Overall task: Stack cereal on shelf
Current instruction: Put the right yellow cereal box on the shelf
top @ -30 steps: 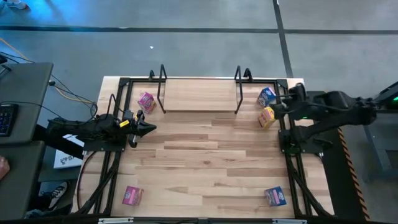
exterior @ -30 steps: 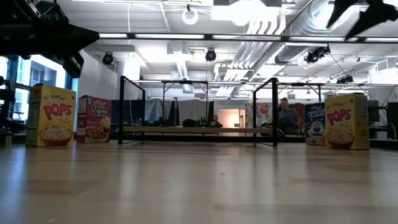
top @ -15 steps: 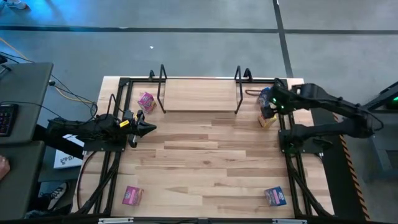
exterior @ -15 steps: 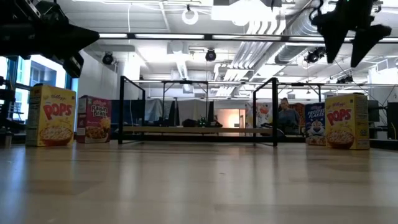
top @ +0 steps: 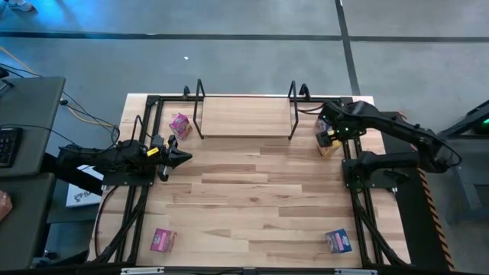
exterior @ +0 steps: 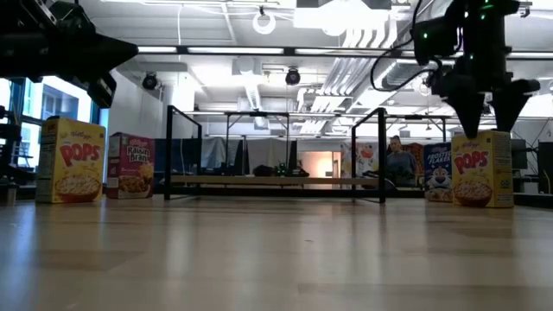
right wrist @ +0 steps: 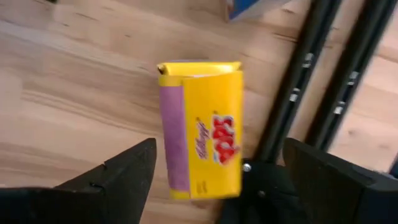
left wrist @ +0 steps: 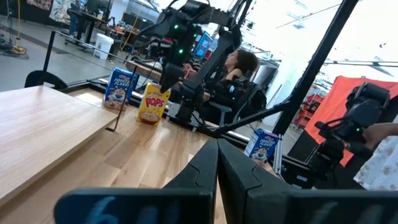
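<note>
In the right wrist view my right gripper's fingers are still above the yellow box's top (right wrist: 200,68), so coming down comes first and it is too early to close.
A yellow cereal box (right wrist: 202,130) stands on the table at the far right, also seen in the low view (exterior: 471,168). My right gripper (exterior: 488,111) hangs just above it, open and pointing down, one finger on each side of it (right wrist: 219,149), touching nothing. Beside it stands a blue box (exterior: 438,177). The shelf (top: 244,114) stands at the far middle, its wood board bare. A pink box (top: 179,124) stands left of the shelf. My left gripper (top: 179,156) waits shut at the left, level above the table.
Another yellow box (exterior: 69,160) stands at the left. A pink box (top: 162,240) and a blue box (top: 338,241) lie near the front corners. The black rail frame (right wrist: 298,81) runs close beside the yellow box. A person (left wrist: 239,65) sits beyond the table.
My right gripper has come down at the far right, tipping until it points straight down over the yellow box. Its fingers have stayed open. The boxes have not moved.
</note>
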